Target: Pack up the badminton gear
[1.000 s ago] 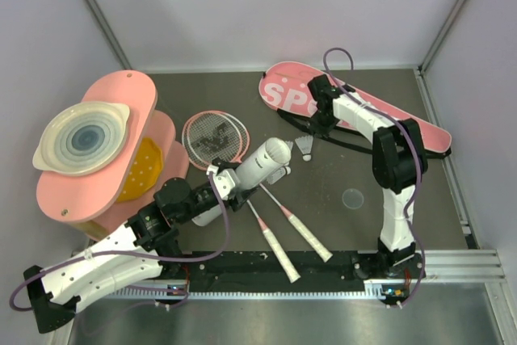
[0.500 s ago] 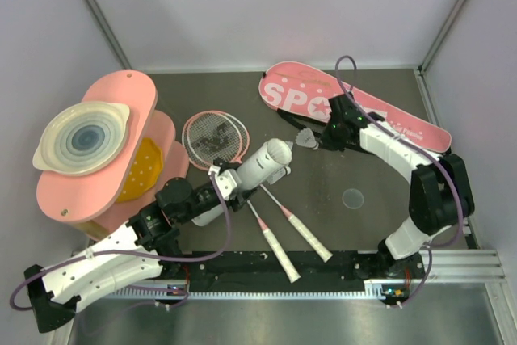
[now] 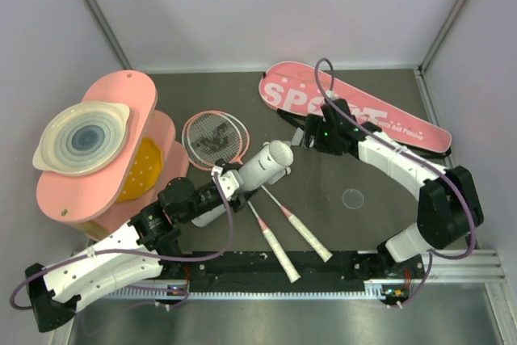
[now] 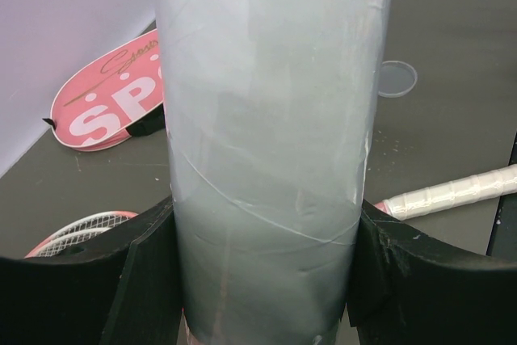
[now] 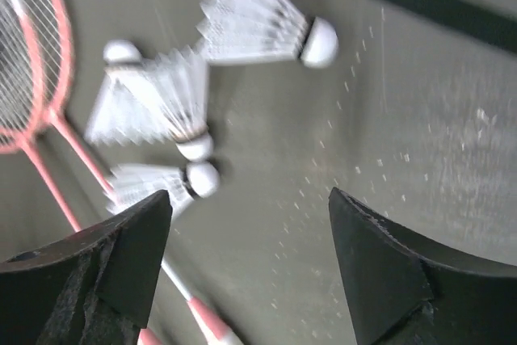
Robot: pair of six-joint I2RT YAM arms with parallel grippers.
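Observation:
My right gripper should next pick up the white shuttlecock by its feather skirt (image 3: pixel 297 137). The cork then stays free to go into the tube (image 3: pixel 264 163) first.
My left gripper (image 3: pixel 229 180) is shut on the long white tube (image 3: pixel 264 163), which points up and to the right; the tube (image 4: pixel 266 119) fills the left wrist view between both fingers (image 4: pixel 149 268). My right gripper (image 3: pixel 309 136) hangs open just right of the tube's far end, with nothing between its jaws. In the right wrist view, four white shuttlecocks (image 5: pixel 258 30) (image 5: pixel 153 107) (image 5: pixel 157 185) lie on the table ahead of the right gripper (image 5: pixel 250 199). Two pink rackets (image 3: pixel 214 136) lie crossed, handles (image 3: pixel 305 232) toward me. The pink SPORT bag (image 3: pixel 359 111) lies at the back right.
Pink rounded boards (image 3: pixel 149 171) carrying a white ringed dish (image 3: pixel 81 136) stand at the left. A clear round lid (image 3: pixel 353 198) lies on the table right of the racket handles. Frame posts and walls close in the back and sides.
The right arm swung from over the bag down and left to the spot beside the tube's end, and its jaws opened. The left arm and the tube stayed put.

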